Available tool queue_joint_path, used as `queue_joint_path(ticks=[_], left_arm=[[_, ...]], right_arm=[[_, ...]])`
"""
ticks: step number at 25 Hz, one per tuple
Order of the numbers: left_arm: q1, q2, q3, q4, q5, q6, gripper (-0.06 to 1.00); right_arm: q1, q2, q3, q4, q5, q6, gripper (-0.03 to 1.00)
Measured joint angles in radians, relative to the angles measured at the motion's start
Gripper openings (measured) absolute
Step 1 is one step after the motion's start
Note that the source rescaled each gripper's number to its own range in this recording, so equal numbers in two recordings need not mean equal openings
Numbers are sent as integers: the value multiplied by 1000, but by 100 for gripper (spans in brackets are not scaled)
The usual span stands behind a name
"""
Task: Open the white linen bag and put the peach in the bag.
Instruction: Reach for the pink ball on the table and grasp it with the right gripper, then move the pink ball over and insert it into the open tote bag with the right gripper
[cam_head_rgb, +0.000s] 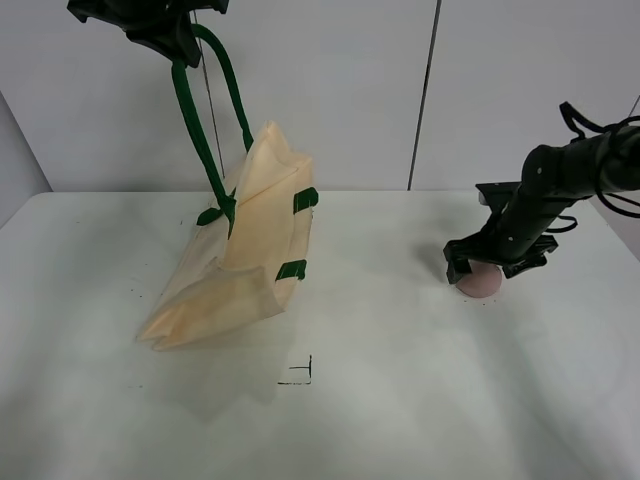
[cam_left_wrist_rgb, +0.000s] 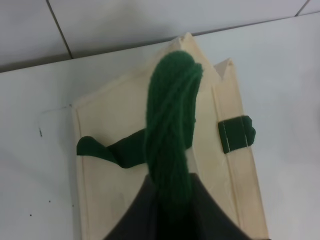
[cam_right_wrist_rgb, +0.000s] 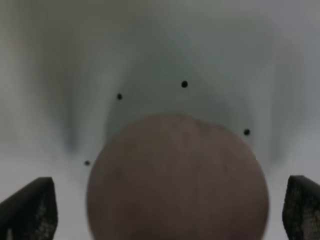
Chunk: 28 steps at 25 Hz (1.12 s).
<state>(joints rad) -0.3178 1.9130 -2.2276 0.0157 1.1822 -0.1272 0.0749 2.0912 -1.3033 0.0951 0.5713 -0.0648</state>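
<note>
The peach (cam_head_rgb: 479, 282) should go in the beige linen bag (cam_head_rgb: 245, 255), so the robot's right gripper should next grab the peach by its rounded sides.
The beige linen bag (cam_head_rgb: 245, 255) hangs tilted, its lower end resting on the table, lifted by its dark green strap handle (cam_head_rgb: 195, 110). My left gripper (cam_head_rgb: 165, 30) is shut on that handle high at the upper left; the left wrist view shows the strap (cam_left_wrist_rgb: 170, 130) running into the jaws above the bag (cam_left_wrist_rgb: 115, 145). The peach (cam_head_rgb: 479, 282) lies on the table at the right. My right gripper (cam_head_rgb: 495, 265) is open and lowered over it, one finger on each side. In the right wrist view the peach (cam_right_wrist_rgb: 177, 180) sits between the fingertips (cam_right_wrist_rgb: 32, 207), apart from both.
The white table (cam_head_rgb: 400, 400) has a small black corner mark (cam_head_rgb: 298, 375) in front of the bag. A grey panelled wall (cam_head_rgb: 350, 90) stands behind. Small black dots (cam_right_wrist_rgb: 184, 84) mark the table around the peach.
</note>
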Motion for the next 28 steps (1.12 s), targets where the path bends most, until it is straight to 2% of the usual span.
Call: queue_joint_path(ticks=[2, 4, 5, 7, 8, 9, 10, 14, 21, 24, 28], left_arm=[[0, 0, 0, -1, 0, 0, 0], [0, 0, 0, -1, 0, 0, 0], [0, 0, 0, -1, 0, 0, 0], [0, 0, 0, -1, 0, 0, 0], [0, 0, 0, -1, 0, 0, 0], [0, 0, 0, -1, 0, 0, 0], [0, 0, 0, -1, 0, 0, 0], [0, 0, 0, -1, 0, 0, 0], [0, -2, 0, -1, 0, 0, 0], [0, -8, 0, 0, 0, 0, 0], [0, -14, 0, 1, 0, 0, 0]], right_arm=[[0, 17, 0, 0, -15, 1, 99], [0, 22, 0, 0, -19, 1, 87], [0, 22, 0, 0, -19, 1, 74], [0, 21, 0, 0, -19, 1, 35], [0, 18, -3, 1, -19, 1, 19], [0, 10, -7, 4, -18, 1, 8], [0, 2, -14, 6, -12, 1, 2], [0, -26, -103, 45, 101, -33, 0], [39, -66, -455, 233, 402, -145, 0], [106, -66, -569, 310, 432, -156, 0], [233, -67, -623, 382, 395, -157, 0]])
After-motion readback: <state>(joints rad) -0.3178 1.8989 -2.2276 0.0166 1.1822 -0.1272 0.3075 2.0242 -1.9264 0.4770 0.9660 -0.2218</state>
